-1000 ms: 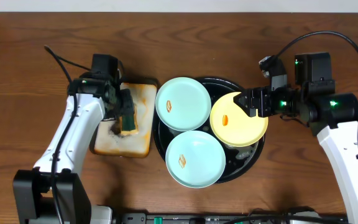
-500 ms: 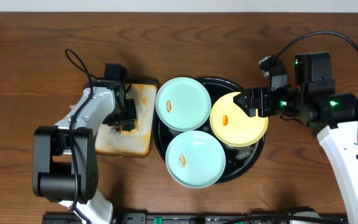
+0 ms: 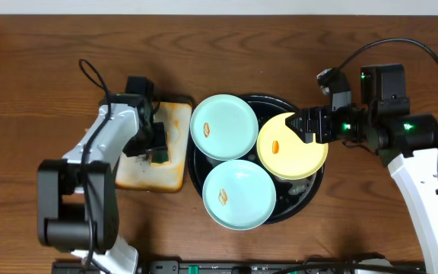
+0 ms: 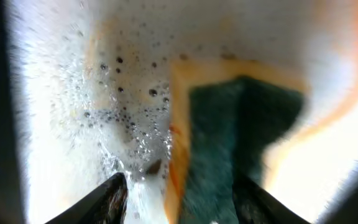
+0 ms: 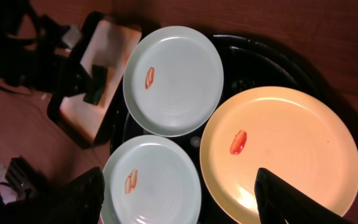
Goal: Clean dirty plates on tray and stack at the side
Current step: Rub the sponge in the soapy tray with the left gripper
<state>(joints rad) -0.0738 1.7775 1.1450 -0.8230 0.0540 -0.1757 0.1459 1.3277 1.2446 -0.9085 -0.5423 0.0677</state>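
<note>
The dirty plates need to be wiped clean with the sponge's pale bottom, so my left gripper should next grab the sponge across its green top point(image 3: 160, 155) point(image 4: 214, 157).
Three plates lie on the round black tray point(image 3: 269, 100): a mint one point(image 3: 224, 127) at the back left, a mint one point(image 3: 238, 194) in front, and a yellow one point(image 3: 291, 146) on the right. Each carries a small orange smear. My right gripper point(image 3: 304, 128) hovers open over the yellow plate's right edge, nothing between its fingers. In the right wrist view the yellow plate point(image 5: 281, 149) and both mint plates point(image 5: 173, 81) point(image 5: 151, 180) lie below. My left gripper point(image 3: 157, 148) is down on the green sponge point(image 4: 229, 137), jaws open around it.
A rectangular cream tray point(image 3: 147, 179), stained orange and foamy, sits left of the black tray and holds the sponge. Bare wooden table point(image 3: 36, 91) surrounds both trays. A black cable point(image 3: 90, 72) loops behind the left arm.
My left arm has swung its elbow and shifted slightly, with its gripper still low over the sponge on the cream tray. The right arm and the plates have not moved.
</note>
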